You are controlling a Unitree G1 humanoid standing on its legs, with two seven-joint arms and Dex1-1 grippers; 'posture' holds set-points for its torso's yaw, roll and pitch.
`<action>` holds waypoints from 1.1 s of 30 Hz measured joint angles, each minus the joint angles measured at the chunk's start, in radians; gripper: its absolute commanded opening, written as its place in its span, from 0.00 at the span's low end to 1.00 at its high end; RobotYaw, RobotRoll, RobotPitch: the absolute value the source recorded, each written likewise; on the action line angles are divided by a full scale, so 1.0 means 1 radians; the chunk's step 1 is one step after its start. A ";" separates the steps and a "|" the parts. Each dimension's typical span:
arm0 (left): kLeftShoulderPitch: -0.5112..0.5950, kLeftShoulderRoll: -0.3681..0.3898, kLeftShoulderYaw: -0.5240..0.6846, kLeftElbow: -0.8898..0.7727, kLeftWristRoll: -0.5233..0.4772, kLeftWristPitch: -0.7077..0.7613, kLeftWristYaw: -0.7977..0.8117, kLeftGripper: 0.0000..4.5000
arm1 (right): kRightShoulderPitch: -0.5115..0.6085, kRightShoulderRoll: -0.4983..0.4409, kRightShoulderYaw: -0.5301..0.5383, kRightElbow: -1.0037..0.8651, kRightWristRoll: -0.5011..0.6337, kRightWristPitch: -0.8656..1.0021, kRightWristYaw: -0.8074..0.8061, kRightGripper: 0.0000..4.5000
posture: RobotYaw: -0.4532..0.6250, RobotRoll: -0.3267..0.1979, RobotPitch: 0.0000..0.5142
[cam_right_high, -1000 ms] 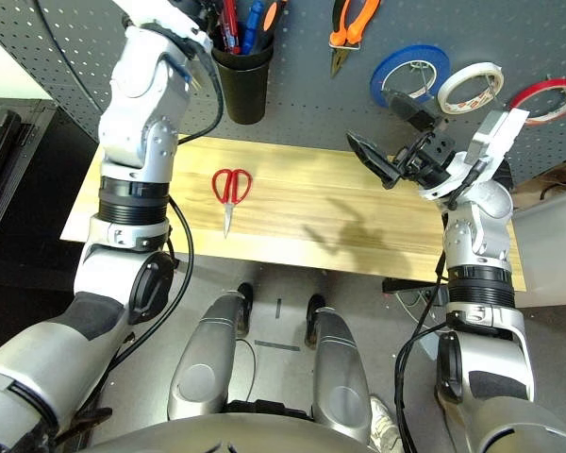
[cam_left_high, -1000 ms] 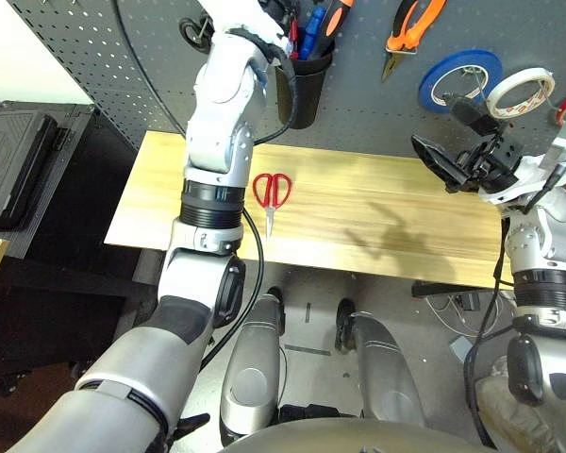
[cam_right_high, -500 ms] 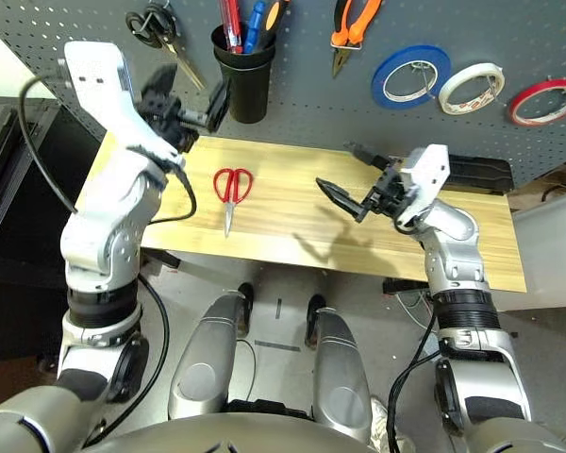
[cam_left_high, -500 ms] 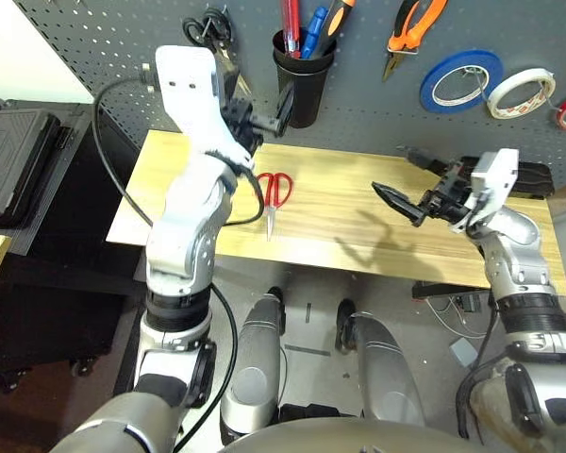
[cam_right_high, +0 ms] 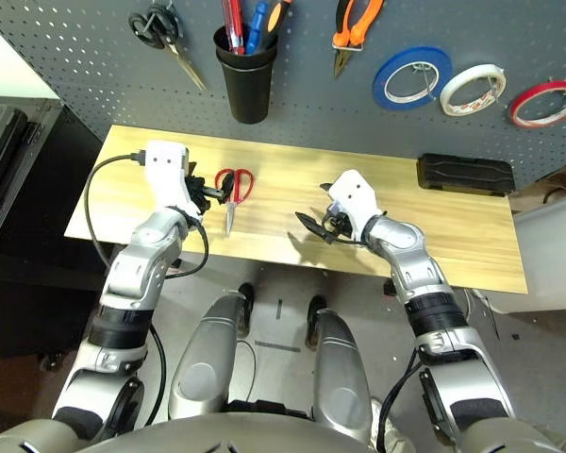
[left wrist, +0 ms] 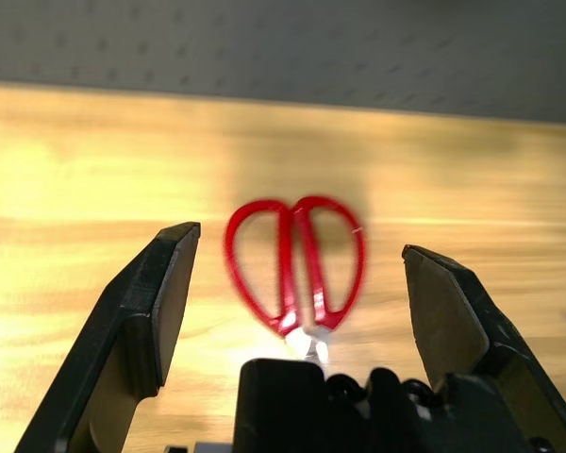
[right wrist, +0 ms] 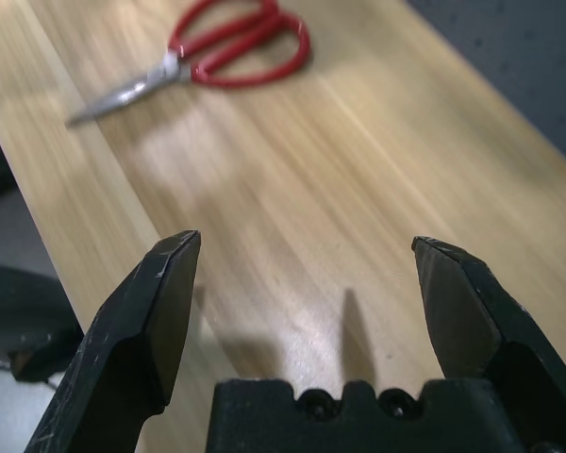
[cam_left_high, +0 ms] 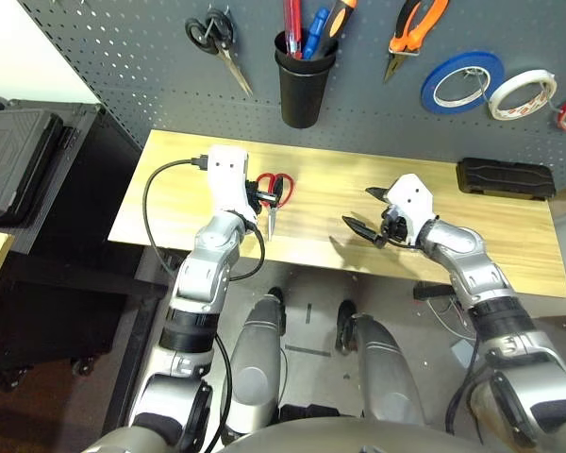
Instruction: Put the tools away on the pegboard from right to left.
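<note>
Next, the left gripper grips the scissors by a red handle loop, since the scissors' blades lie bare toward the table's front edge.
The red-handled scissors lie flat on the wooden table, blades toward its front edge. My left gripper sits low just left of the handles, open; in the left wrist view the scissors lie ahead between its fingers, untouched. My right gripper hovers open and empty over the table's middle, apart from the scissors. On the pegboard hang the thin red tape ring and orange-handled pliers. A screwdriver with an orange-and-black handle stands in the black cup.
Black-handled scissors hang at the pegboard's left. Blue tape and white tape hang right of the pliers. A flat black case lies at the table's back right. A dark cabinet stands left of the table.
Both arms have come down from the pegboard. The left gripper dropped from beside the cup to the scissors' handles. The right gripper swung left and lower, to the table's middle.
</note>
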 measured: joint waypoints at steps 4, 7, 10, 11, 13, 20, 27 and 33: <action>-0.104 0.007 0.033 0.227 0.011 -0.102 0.021 1.00 | -0.028 0.025 0.019 0.019 -0.027 0.021 -0.031 1.00 | 0.66 0.62 0.62; -0.164 0.010 0.056 0.391 0.015 -0.167 0.038 1.00 | -0.031 0.043 0.034 0.002 -0.035 0.052 -0.042 1.00 | 0.65 0.62 0.62; -0.205 0.011 0.072 0.527 0.020 -0.211 0.052 1.00 | -0.032 0.046 0.043 -0.025 -0.038 0.074 -0.046 1.00 | 0.64 0.62 0.62; -0.217 0.011 0.077 0.567 0.021 -0.225 0.056 1.00 | -0.032 0.047 0.044 -0.033 -0.038 0.080 -0.047 1.00 | 0.64 0.62 0.62; -0.247 0.011 0.082 0.648 0.023 -0.233 0.063 1.00 | -0.031 0.047 0.046 -0.050 -0.038 0.094 -0.051 1.00 | 0.64 0.62 0.62; -0.330 0.001 0.092 0.861 0.031 -0.275 0.083 1.00 | -0.021 0.051 0.053 -0.159 -0.038 0.157 -0.048 1.00 | 0.63 0.62 0.60; -0.353 -0.012 0.101 0.931 0.030 -0.317 0.073 0.62 | -0.023 0.027 0.051 -0.208 -0.033 0.182 -0.029 1.00 | 0.63 0.62 0.57; -0.352 -0.028 0.121 0.927 0.022 -0.326 0.069 0.10 | -0.030 -0.005 0.043 -0.209 -0.005 0.163 0.007 1.00 | 0.65 0.62 0.56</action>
